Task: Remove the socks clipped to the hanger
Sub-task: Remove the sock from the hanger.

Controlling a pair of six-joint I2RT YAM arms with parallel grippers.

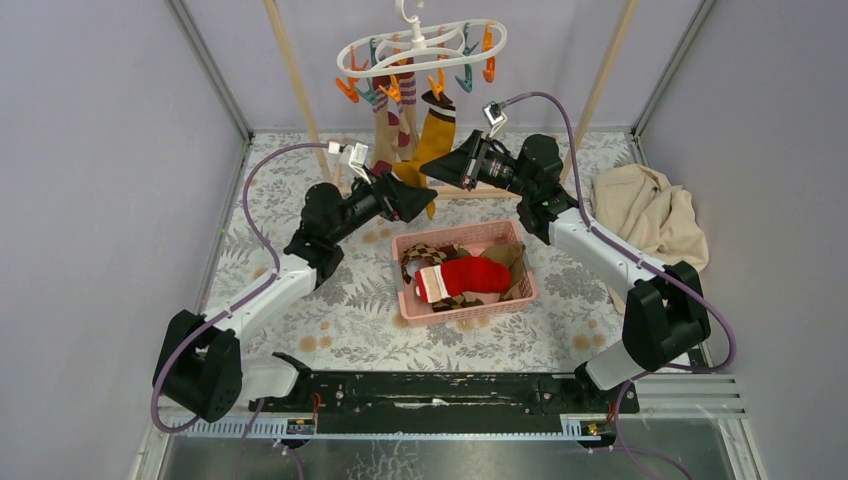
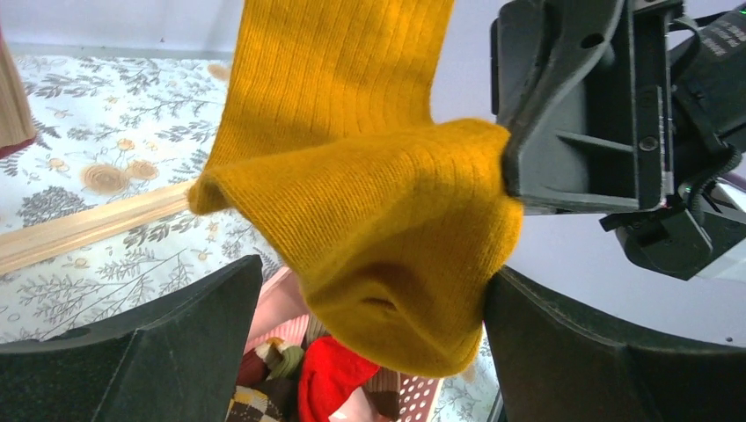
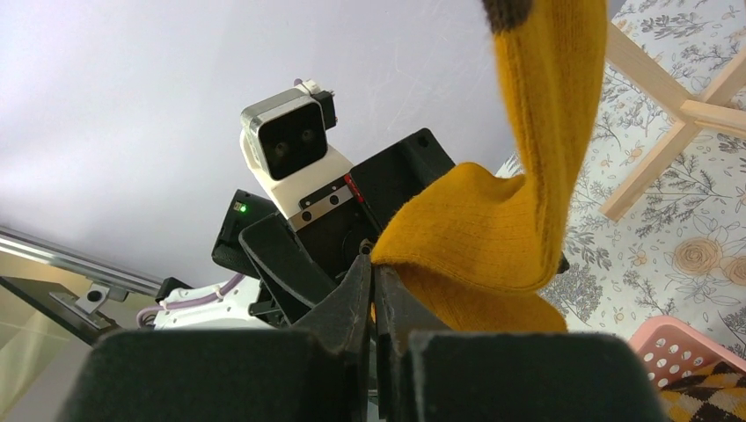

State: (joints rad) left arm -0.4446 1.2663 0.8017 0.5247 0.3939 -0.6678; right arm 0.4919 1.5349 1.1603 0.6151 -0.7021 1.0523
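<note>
My left gripper grabs the mustard sock (image 1: 437,130) by its hanging toe (image 1: 430,207) next, leaving the clipped end for unclipping and removal.
The white oval hanger (image 1: 421,46) with orange and teal clips hangs at the top centre. A mustard yellow sock (image 1: 437,130) and brown and maroon-striped socks (image 1: 392,125) hang clipped to it. My right gripper (image 1: 430,171) is shut on the mustard sock's lower fold (image 3: 493,220), with its jaws (image 3: 371,264) pressed together on the fabric edge. My left gripper (image 1: 427,191) is open just below it. In the left wrist view the sock's toe (image 2: 387,220) hangs between the left gripper's (image 2: 374,272) wide-apart fingers and brushes the right finger.
A pink basket (image 1: 520,240) on the floral table holds the red Santa sock (image 1: 472,274), an argyle sock and others. The wooden rack's posts (image 1: 290,80) and base bar (image 2: 88,224) stand behind the hanger. A beige cloth (image 1: 650,210) lies at the right.
</note>
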